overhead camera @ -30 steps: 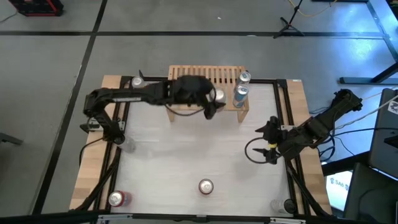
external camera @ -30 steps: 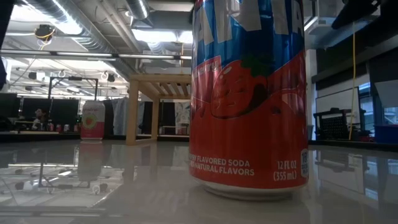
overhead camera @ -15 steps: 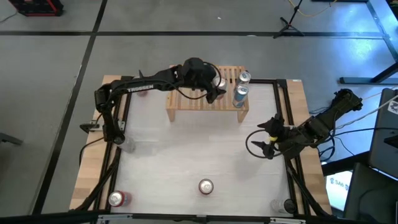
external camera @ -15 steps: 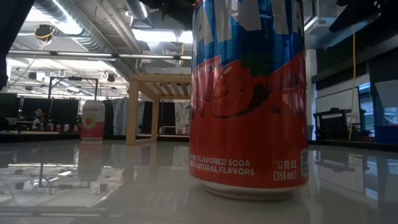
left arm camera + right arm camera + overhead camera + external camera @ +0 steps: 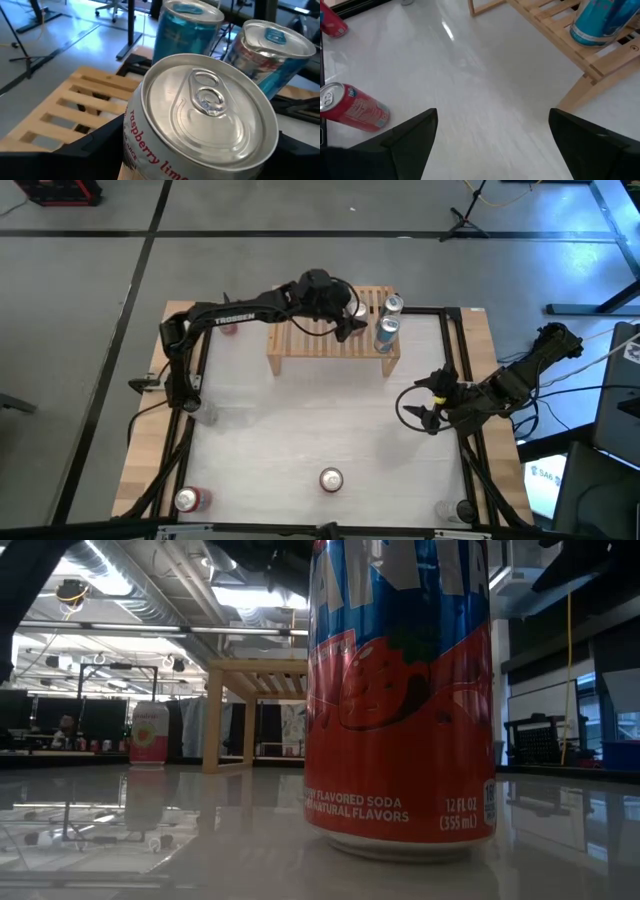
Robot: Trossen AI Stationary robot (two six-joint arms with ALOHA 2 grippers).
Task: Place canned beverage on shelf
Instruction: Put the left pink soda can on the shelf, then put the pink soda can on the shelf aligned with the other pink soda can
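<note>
The upright raspberry lime can is over the shelf's slats beside the blue cans and would stay, so my left gripper should release it now.
The shelf (image 5: 320, 340) is a low light-wood slatted rack at the table's far middle; it also shows in the low view (image 5: 250, 675). Two blue cans (image 5: 388, 320) stand on its right end. My left gripper (image 5: 347, 317) reaches over the shelf from the left and is shut on a silver-topped can (image 5: 200, 120) with "raspberry lime" print, just left of the blue cans (image 5: 187, 30). My right gripper (image 5: 428, 397) is open and empty above the table's right side. My left gripper pinches the can's side wall (image 5: 135, 145) below the rim between its two fingers (image 5: 85, 150), one on each side. It comes from the table's left, slanting down. The can stands upright over the slats; whether its base touches them is hidden.
A red and blue soda can (image 5: 331, 479) stands at the near middle and fills the low view (image 5: 400, 700). Another red can (image 5: 187, 499) stands at the near left corner. A pink can (image 5: 150, 732) stands beyond the shelf's left end.
My left gripper has carried the can from the shelf's near edge toward the table's far edge, over the slatted top and a little nearer the blue cans. The can has stayed upright.
</note>
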